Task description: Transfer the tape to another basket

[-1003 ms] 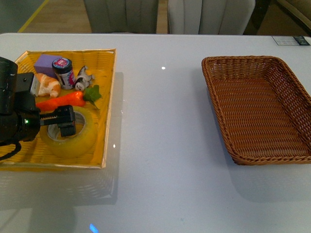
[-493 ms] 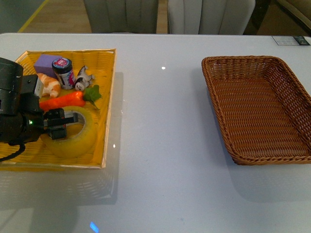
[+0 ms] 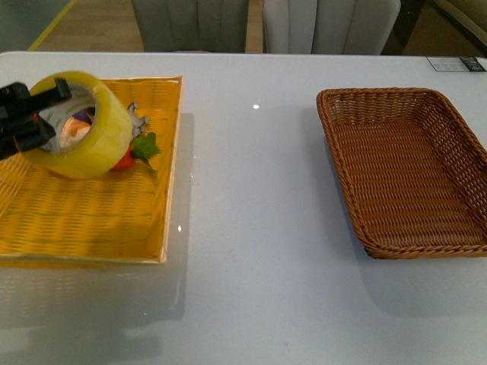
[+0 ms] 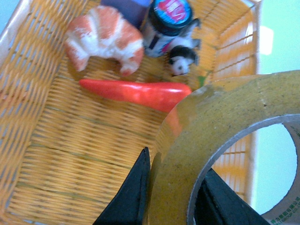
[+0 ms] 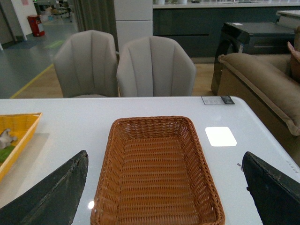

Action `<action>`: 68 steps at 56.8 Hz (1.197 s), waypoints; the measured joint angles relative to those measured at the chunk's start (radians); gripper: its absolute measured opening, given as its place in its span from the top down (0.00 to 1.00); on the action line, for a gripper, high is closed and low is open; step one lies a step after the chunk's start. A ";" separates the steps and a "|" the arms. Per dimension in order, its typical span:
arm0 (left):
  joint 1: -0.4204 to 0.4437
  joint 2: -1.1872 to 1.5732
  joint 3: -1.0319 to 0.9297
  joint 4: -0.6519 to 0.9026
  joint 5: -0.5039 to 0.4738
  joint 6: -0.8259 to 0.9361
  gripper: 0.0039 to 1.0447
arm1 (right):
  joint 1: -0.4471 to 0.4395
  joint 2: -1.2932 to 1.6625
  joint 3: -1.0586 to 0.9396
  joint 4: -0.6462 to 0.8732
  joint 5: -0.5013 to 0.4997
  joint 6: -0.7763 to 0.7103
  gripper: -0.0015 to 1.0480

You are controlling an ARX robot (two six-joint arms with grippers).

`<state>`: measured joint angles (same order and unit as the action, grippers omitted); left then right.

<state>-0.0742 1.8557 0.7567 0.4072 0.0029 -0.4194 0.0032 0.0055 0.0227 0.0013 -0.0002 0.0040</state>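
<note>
I need to move the tape over into the brown wicker basket (image 3: 403, 171), so I should grab the tape by its ring side (image 3: 108, 135) with my right gripper next.
My left gripper (image 3: 30, 118) is shut on the tape (image 3: 84, 125), a wide yellowish roll, and holds it tilted in the air above the yellow tray (image 3: 99, 220) at the left. In the left wrist view the black fingers (image 4: 133, 194) clamp the roll's wall (image 4: 206, 122), one outside and one inside the core. The brown wicker basket (image 3: 403, 171) lies empty at the right and also shows in the right wrist view (image 5: 157, 173). My right gripper (image 5: 164, 187) is open and empty, waiting short of that basket; it is out of the front view.
In the yellow tray lie a croissant (image 4: 105, 37), a red carrot (image 4: 136, 91), a dark jar (image 4: 166, 21) and a small black-and-white figure (image 4: 183, 58). White table (image 3: 251, 190) separates tray and basket. Two grey chairs (image 5: 122, 65) stand beyond the far edge.
My left gripper closed on the tape lying in the tray and lifted it straight up. The tray's front part is now bare.
</note>
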 joint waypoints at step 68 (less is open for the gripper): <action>-0.557 -0.112 0.252 -0.210 -0.010 -0.237 0.85 | 0.163 0.880 0.300 0.285 -0.142 0.451 0.09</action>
<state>-0.6312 1.7435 1.0088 0.1974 -0.0071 -0.6559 0.1661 0.8860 0.3225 0.2859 -0.1417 0.4553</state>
